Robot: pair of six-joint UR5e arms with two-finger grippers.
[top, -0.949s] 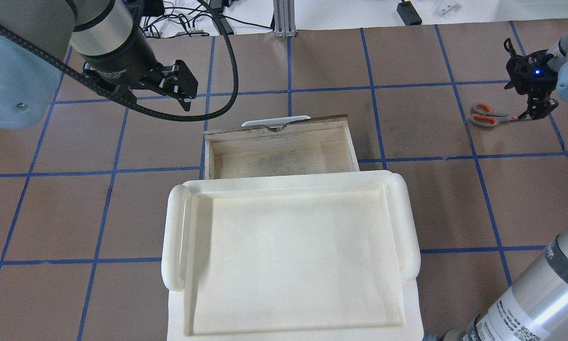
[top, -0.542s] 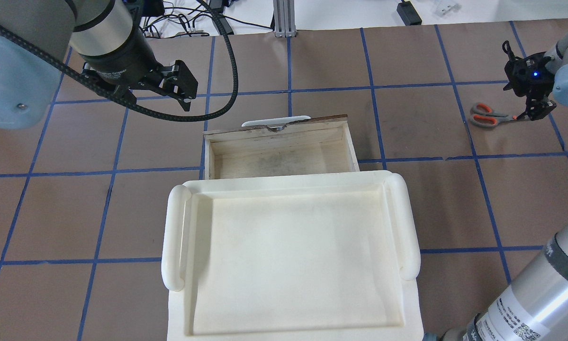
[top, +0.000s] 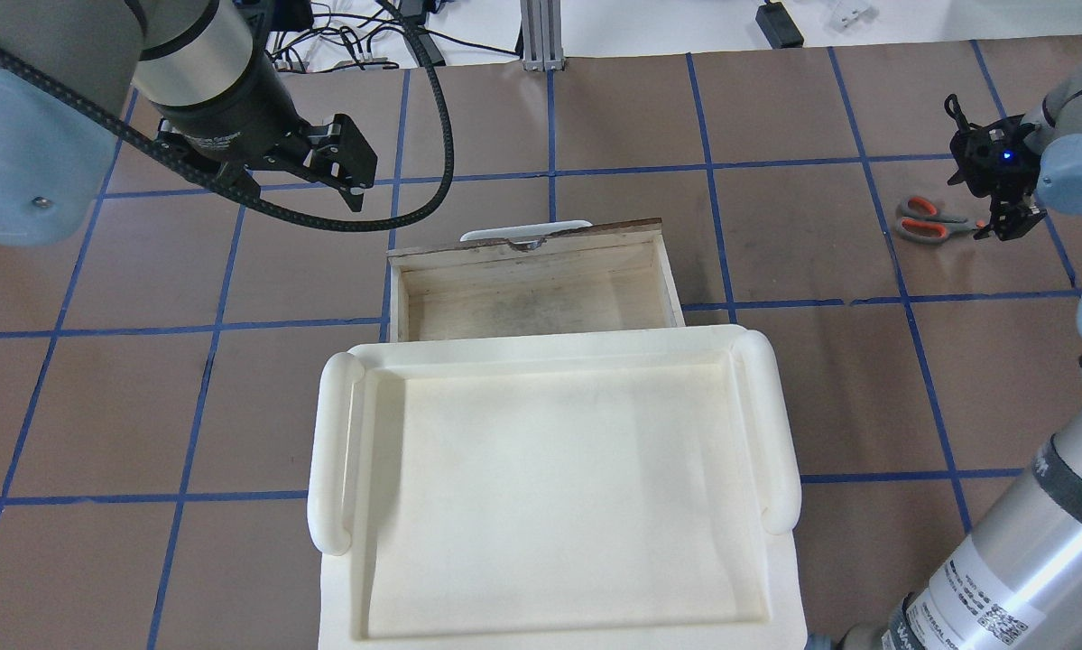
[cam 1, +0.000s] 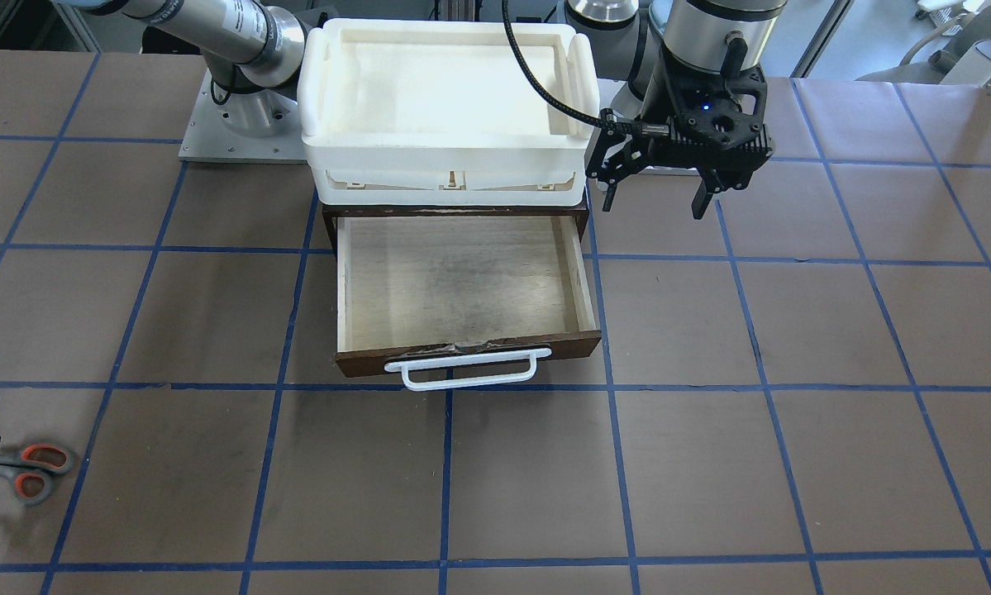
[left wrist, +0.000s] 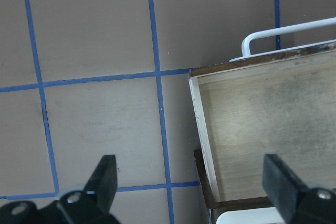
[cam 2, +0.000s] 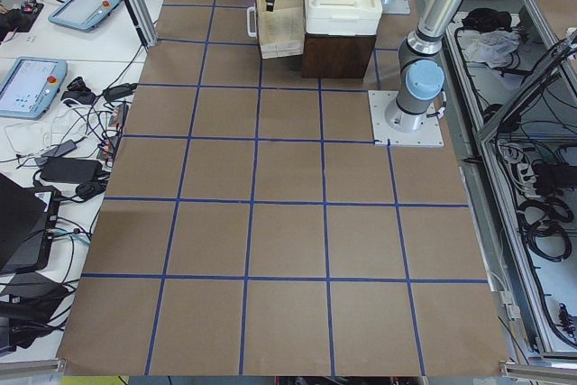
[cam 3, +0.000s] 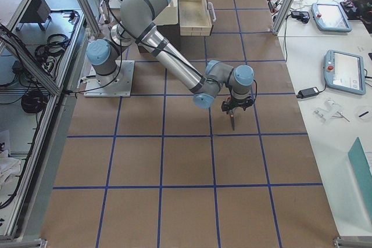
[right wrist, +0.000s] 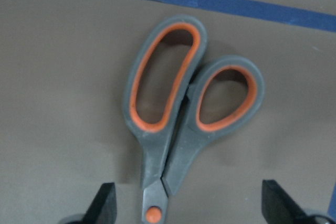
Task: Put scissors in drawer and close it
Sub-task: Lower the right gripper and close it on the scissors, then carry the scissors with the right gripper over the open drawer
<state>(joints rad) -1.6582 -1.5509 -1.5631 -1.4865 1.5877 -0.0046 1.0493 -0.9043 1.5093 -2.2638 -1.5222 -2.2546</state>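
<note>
My right gripper needs to lower a little more before it closes on the scissors (top: 922,219), since its open fingers are still above the table on either side of the scissors.
The scissors (top: 922,219) lie flat on the table at the far right, grey handles with orange lining pointing left; they also show in the front view (cam 1: 29,471). My right gripper (top: 1006,220) is open and low over their blade end. In the right wrist view the handles (right wrist: 178,103) fill the centre, and the fingertips (right wrist: 104,203) stand wide apart either side of the pivot. The blades show in the right view. The drawer (cam 1: 582,281) is pulled open and empty, with its white handle (cam 1: 462,372) toward the table's far side. My left gripper (cam 1: 656,194) hovers open and empty beside the drawer's corner (left wrist: 202,129).
A white plastic tray (top: 333,451) sits on top of the dark cabinet (cam 1: 330,223) that holds the drawer. Blue tape lines grid the brown table. Cables and a metal post (top: 541,36) lie past the far edge.
My right gripper has moved down a little over the scissors. The scissors, the drawer and the left arm have not moved.
</note>
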